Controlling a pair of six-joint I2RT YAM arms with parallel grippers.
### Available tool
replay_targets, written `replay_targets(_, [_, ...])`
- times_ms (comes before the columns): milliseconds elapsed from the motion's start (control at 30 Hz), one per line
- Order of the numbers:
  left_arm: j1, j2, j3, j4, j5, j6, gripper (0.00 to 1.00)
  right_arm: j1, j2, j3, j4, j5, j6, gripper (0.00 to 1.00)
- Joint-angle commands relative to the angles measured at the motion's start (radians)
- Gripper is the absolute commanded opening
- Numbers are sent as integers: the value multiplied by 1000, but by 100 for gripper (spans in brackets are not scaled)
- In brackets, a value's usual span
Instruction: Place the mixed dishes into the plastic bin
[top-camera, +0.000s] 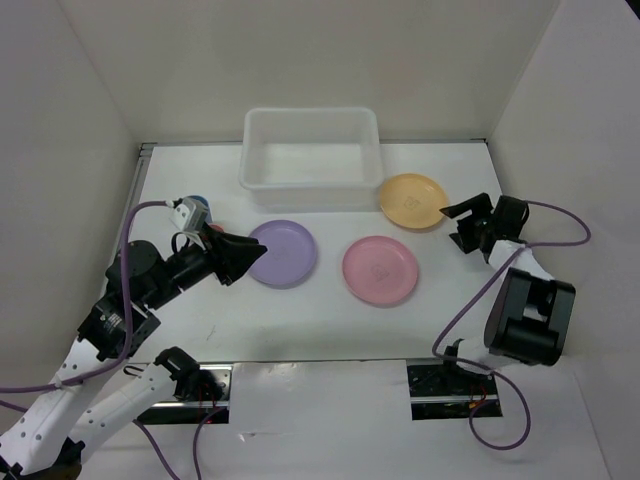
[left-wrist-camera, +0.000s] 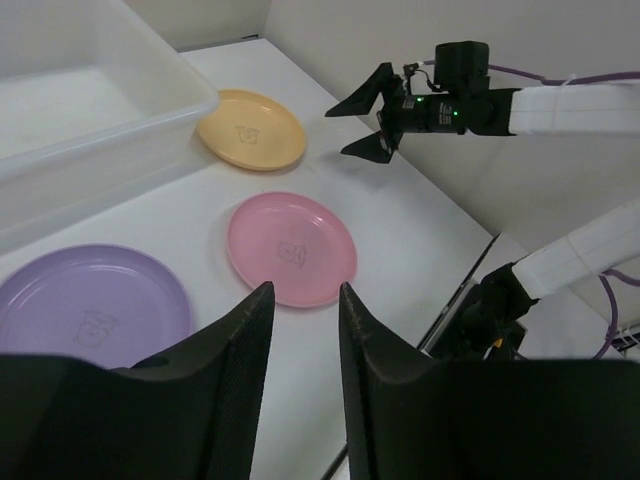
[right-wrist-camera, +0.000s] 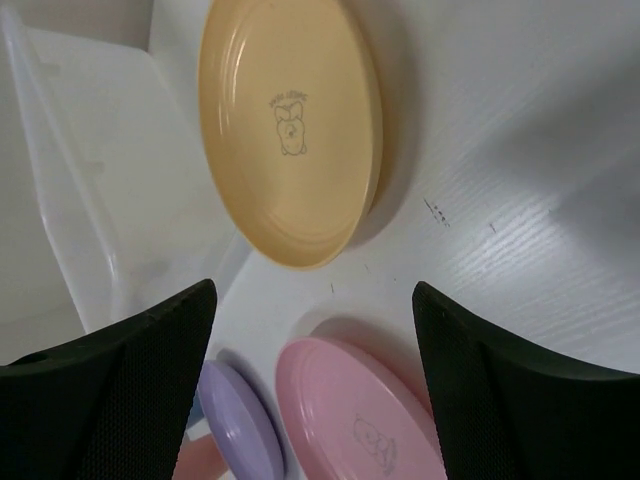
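Observation:
To leave the yellow-orange plate's side free to settle inside the bin, my right gripper should next grab the plate by its rim away from the bin.
The translucent white plastic bin stands at the back of the table with nothing in it. In front of it lie a yellow-orange plate, a pink plate and a purple plate. My left gripper hovers at the purple plate's left edge, its jaws narrowed but apart, with nothing between them. A small blue cup and a red cup peek out behind the left wrist. My right gripper stands wide open just right of the yellow-orange plate, holding nothing.
White walls close in the table on the left, back and right. The right arm's base sits at the near right, with cables trailing to the front edge. The left arm reaches across the near left.

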Motion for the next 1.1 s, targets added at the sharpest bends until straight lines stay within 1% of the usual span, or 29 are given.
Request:
replay_targets(0, [4,9,22,38,34,2,38,-2,111,83,114,-88,-26,83])
replay_targets(33, [4,9,22,38,34,18,36,-2,137,83,124,-88,-26,83])
replay_targets(67, [4,9,32,38,51,31,38,-2,158,83,139,-88,-26,83])
replay_targets(100, [4,-5,33,38,51,32,39,-2,187,83,154,-77,-26,81])
replay_targets(167, [4,-14,33,29,51,41,39,-2,212,83,174,-77,-26,80])
replay_targets(200, [4,-25,33,29,51,41,35,7,240,97,174,-77,-26,78])
replay_targets(267, [4,-25,33,29,51,53,30,18,281,129,174,-57,-26,77])
replay_targets(300, [4,-25,23,29,51,53,27,32,295,149,174,-45,-26,77])
replay_targets(333, [4,-25,23,29,51,53,27,41,307,158,162,-45,-17,77])
replay_targets(367, [4,-25,14,44,51,53,31,41,320,158,162,-36,-17,77])
replay_targets(400, [4,-25,14,45,63,53,41,41,339,170,162,-35,-17,77])
replay_targets(433, [4,-25,4,58,63,53,48,52,350,184,151,-23,-17,77])
replay_targets(467, [4,-25,3,58,63,53,51,52,361,184,151,-23,-17,77])
replay_targets(500, [4,-25,3,67,63,53,57,52,372,196,151,-23,-17,77])
replay_targets(533, [4,-25,3,68,63,53,68,61,393,212,151,-14,-26,77])
replay_targets(600, [4,-25,-6,68,63,42,83,72,419,227,142,-14,-26,77])
replay_targets(633, [4,-34,-15,68,22,33,88,72,444,241,142,-14,-26,77])
replay_targets(667, [4,-60,-24,80,4,24,95,83,455,241,142,-14,-26,77])
replay_targets(700, [4,-77,-35,89,-13,15,100,83,464,252,142,-5,-26,77])
replay_targets(733, [4,-95,-44,101,-38,15,100,83,478,252,142,4,-17,77])
replay_targets(767, [4,-126,-56,101,-51,3,100,92,478,252,142,4,-17,75])
replay_targets(933, [4,-146,-46,80,-73,2,100,92,516,261,142,18,1,67])
replay_targets(967, [4,-134,-46,68,-82,2,100,92,525,261,142,30,1,60])
replay_targets(1033, [4,-134,-33,54,-93,2,100,92,525,261,128,43,1,53])
replay_targets(1067, [4,-134,-33,54,-102,2,100,92,534,261,128,55,1,42])
